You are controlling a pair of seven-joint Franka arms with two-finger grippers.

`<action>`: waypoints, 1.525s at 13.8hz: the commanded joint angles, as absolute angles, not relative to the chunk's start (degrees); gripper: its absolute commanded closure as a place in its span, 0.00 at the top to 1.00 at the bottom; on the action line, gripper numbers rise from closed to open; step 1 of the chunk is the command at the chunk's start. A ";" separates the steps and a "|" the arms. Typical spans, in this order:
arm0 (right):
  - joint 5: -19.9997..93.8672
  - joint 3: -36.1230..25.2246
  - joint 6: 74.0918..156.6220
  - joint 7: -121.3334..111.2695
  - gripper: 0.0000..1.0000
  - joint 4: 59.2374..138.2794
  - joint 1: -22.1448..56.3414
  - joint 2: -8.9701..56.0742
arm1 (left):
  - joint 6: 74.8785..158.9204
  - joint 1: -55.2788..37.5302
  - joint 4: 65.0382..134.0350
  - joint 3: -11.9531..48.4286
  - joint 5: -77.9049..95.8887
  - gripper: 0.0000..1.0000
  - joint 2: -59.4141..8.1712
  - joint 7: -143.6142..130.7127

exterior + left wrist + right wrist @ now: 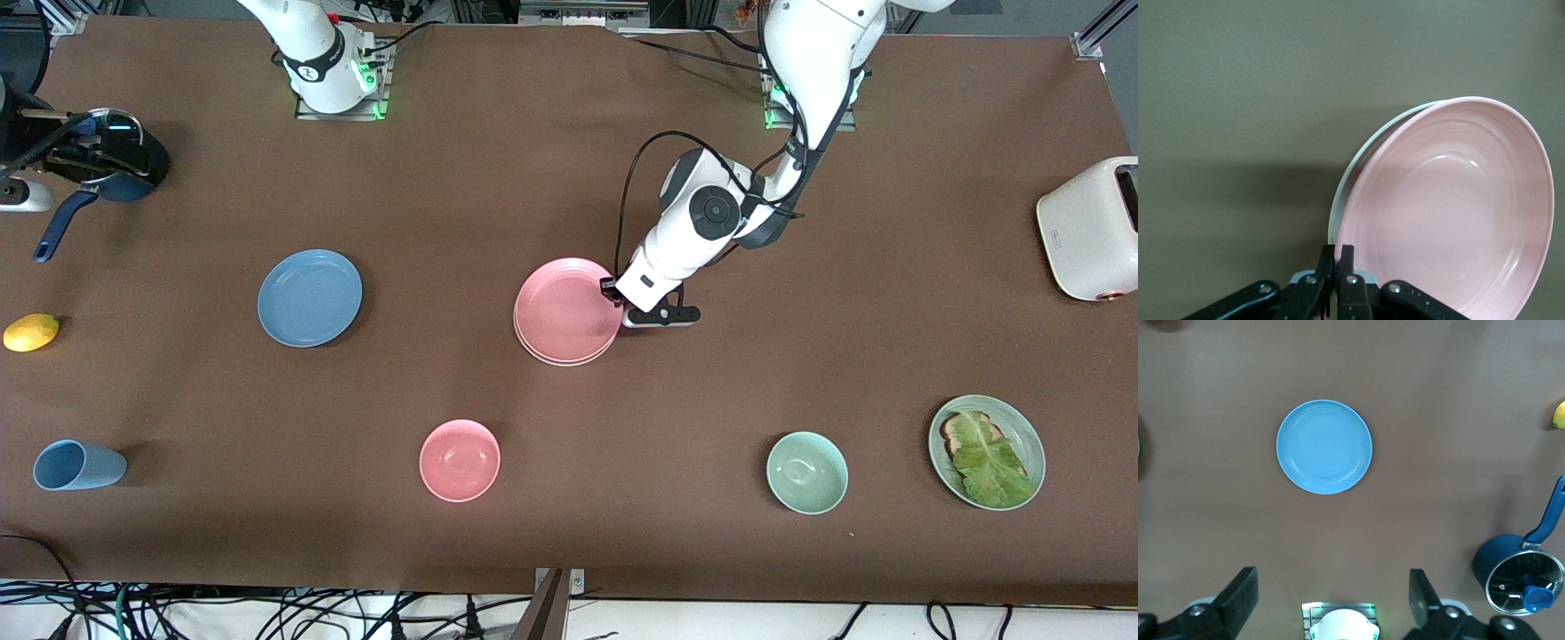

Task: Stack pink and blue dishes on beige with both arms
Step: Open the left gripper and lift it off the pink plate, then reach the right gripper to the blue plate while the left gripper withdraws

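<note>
My left gripper should open now, as the pink plate [1448, 200] is over the beige plate [1358, 153] in the left wrist view.
The pink plate [569, 309] lies on the beige plate [569, 363] in the middle of the table; only a thin beige rim shows under it. My left gripper [613, 289] is low at the pink plate's edge toward the left arm's end, shut on its rim. The left wrist view shows the pink plate [1451, 213] over the beige plate [1358, 157], with the left gripper [1337, 257] pinching the rim. The blue plate [309, 298] lies alone toward the right arm's end. My right gripper [1333, 583] hangs open, high over the table, waiting, with the blue plate [1324, 447] in its view.
Nearer the front camera stand a pink bowl [460, 460], a pale green bowl [807, 472], a blue cup [78, 465] on its side and a green plate with bread and lettuce [987, 452]. A lemon [31, 332], a blue pot [116, 160] and a toaster [1089, 229] sit at the table's ends.
</note>
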State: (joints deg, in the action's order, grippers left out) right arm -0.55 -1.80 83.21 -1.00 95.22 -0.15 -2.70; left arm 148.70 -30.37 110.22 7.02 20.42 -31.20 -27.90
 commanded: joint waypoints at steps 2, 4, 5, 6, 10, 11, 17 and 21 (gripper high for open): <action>-0.35 -1.58 83.41 -1.05 1.00 95.54 -0.53 -3.16 | 149.15 -31.11 109.78 5.98 18.72 0.23 -31.38 -29.09; -0.35 -1.58 83.41 -1.05 1.00 95.54 -0.53 -3.16 | 149.24 -31.64 109.78 5.45 18.72 0.46 -31.38 -29.00; -0.35 -1.58 83.41 -1.05 1.00 95.54 -0.53 -3.16 | 149.15 -31.90 109.78 5.19 18.72 0.60 -31.38 -28.83; -0.35 -1.58 83.50 -1.05 1.00 95.54 -0.53 -3.16 | 149.15 -31.90 109.78 5.19 18.72 0.71 -31.29 -28.74; -0.26 -1.50 83.58 -1.05 1.00 95.54 -0.53 -3.16 | 143.47 -31.29 109.69 0.45 16.00 0.80 -27.87 -21.48; -0.26 -1.49 83.58 -1.05 1.00 95.54 -0.53 -3.16 | 140.39 -31.12 109.34 -1.56 15.91 0.80 -26.73 -18.57; -0.61 -1.23 83.06 -1.05 1.00 95.80 -0.44 -3.16 | 126.84 -24.81 107.23 -8.26 15.82 0.82 -21.80 -0.30; -1.05 -1.58 84.79 -1.05 1.00 99.56 -0.53 1.31 | 121.83 -17.86 106.79 -8.35 15.12 0.82 -19.61 8.86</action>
State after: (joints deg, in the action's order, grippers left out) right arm -0.55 -1.54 82.67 -1.00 97.41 -0.10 -0.51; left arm 125.24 -20.27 107.38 -8.86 17.29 -21.29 5.68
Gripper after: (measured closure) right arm 0.000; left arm 0.181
